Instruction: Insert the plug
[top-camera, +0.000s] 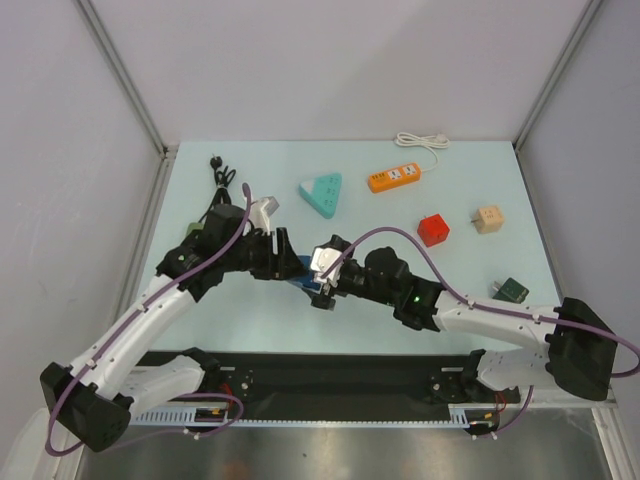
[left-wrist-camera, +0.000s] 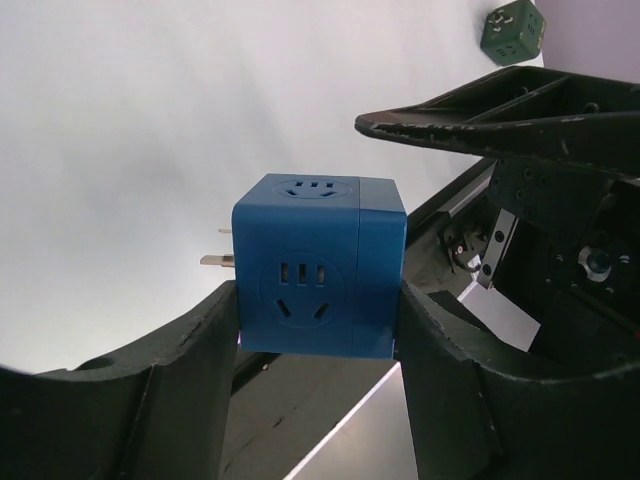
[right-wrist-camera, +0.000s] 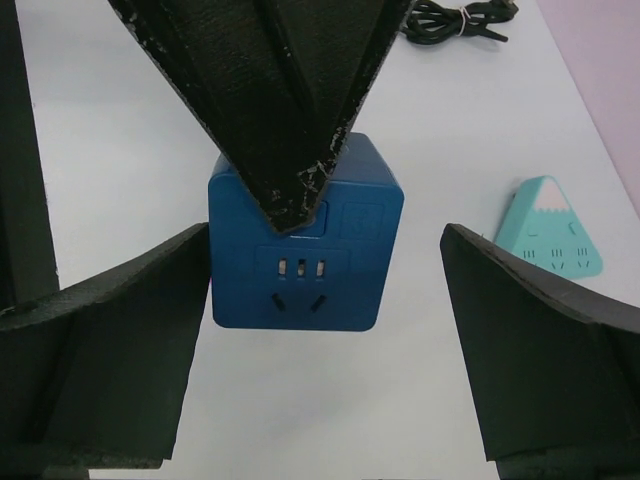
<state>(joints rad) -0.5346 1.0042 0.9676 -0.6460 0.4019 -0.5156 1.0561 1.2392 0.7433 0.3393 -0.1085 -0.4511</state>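
The cube would stay in my left gripper if I lifted my right gripper now, because one finger of my right gripper is well apart from the blue cube socket (left-wrist-camera: 320, 265).
The plug (top-camera: 215, 165) is small and black on a looped black cord, lying at the far left of the table; the right wrist view shows the plug (right-wrist-camera: 455, 20) at its top edge. No gripper touches it. My left gripper (top-camera: 297, 266) is shut on a blue cube socket (left-wrist-camera: 320, 265), held off the table with metal prongs on its left face. My right gripper (right-wrist-camera: 325, 300) stands open around the blue cube socket (right-wrist-camera: 305, 240). Its left finger is close beside the cube and its right finger is well apart.
A teal triangular block (top-camera: 322, 193) and an orange power strip (top-camera: 393, 177) with a white cord (top-camera: 422, 141) lie at the back. A red cube (top-camera: 433, 230), a beige cube (top-camera: 488, 219) and a dark green cube (top-camera: 513, 290) sit on the right.
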